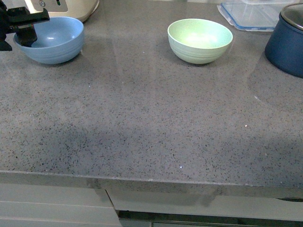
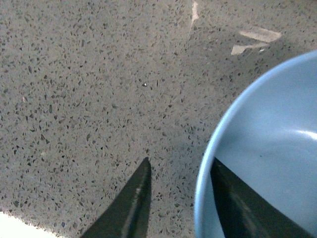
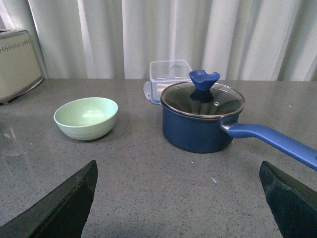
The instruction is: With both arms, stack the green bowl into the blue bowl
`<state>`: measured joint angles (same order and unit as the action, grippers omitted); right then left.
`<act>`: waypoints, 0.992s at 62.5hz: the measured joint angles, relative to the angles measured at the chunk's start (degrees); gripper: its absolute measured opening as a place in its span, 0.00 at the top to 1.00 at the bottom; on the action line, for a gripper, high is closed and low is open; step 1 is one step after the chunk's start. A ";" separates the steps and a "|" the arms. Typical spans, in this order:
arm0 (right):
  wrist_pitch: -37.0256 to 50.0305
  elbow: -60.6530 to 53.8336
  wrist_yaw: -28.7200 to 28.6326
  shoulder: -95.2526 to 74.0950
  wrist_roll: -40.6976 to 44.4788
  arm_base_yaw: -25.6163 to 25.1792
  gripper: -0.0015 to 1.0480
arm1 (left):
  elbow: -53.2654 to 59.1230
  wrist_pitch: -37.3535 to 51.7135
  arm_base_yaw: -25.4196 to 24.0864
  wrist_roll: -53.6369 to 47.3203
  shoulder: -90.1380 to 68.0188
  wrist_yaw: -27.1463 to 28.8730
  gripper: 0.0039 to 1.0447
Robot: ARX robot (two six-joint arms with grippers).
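I should next grab the blue bowl by its rim with my left gripper. Then I can bring it beside the green bowl (image 1: 200, 40) for stacking.
The blue bowl (image 1: 52, 40) stands upright at the far left of the grey counter. My left gripper (image 1: 16, 41) is open and straddles its left rim. In the left wrist view one finger (image 2: 242, 208) is inside the blue bowl (image 2: 267, 148) and the other finger (image 2: 129, 203) is outside over the counter, with the left gripper (image 2: 181, 161) not closed on the rim. The green bowl (image 1: 200, 40) sits empty at the back centre. In the right wrist view the right gripper (image 3: 178, 166) is wide open and holds nothing, well short of the green bowl (image 3: 86, 118). The right arm is out of the front view.
A navy pot (image 1: 286, 45) with a glass lid stands at the right, its blue handle (image 3: 272, 139) pointing outward. A clear plastic container (image 1: 251, 16) lies behind it. A cream appliance (image 1: 71, 7) stands behind the blue bowl. The counter's front edge (image 1: 151, 177) runs across the foreground.
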<state>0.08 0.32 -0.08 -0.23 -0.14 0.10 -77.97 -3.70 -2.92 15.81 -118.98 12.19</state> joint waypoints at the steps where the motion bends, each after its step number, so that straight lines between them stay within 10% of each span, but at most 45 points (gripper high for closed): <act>1: 0.00 0.00 0.00 0.00 0.02 0.00 0.10 | 0.09 -0.04 0.00 0.09 0.04 -0.04 0.70; 11: 0.00 0.00 0.02 0.00 0.02 0.00 0.10 | 0.87 -0.13 0.07 2.34 1.90 0.28 0.96; 62: 0.00 0.00 0.02 0.00 0.02 0.00 0.10 | -9.03 -4.09 10.21 8.41 0.96 0.68 0.96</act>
<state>0.08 0.32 -0.05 -0.23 -0.12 0.10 -87.00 -7.79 7.29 24.23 -118.02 12.86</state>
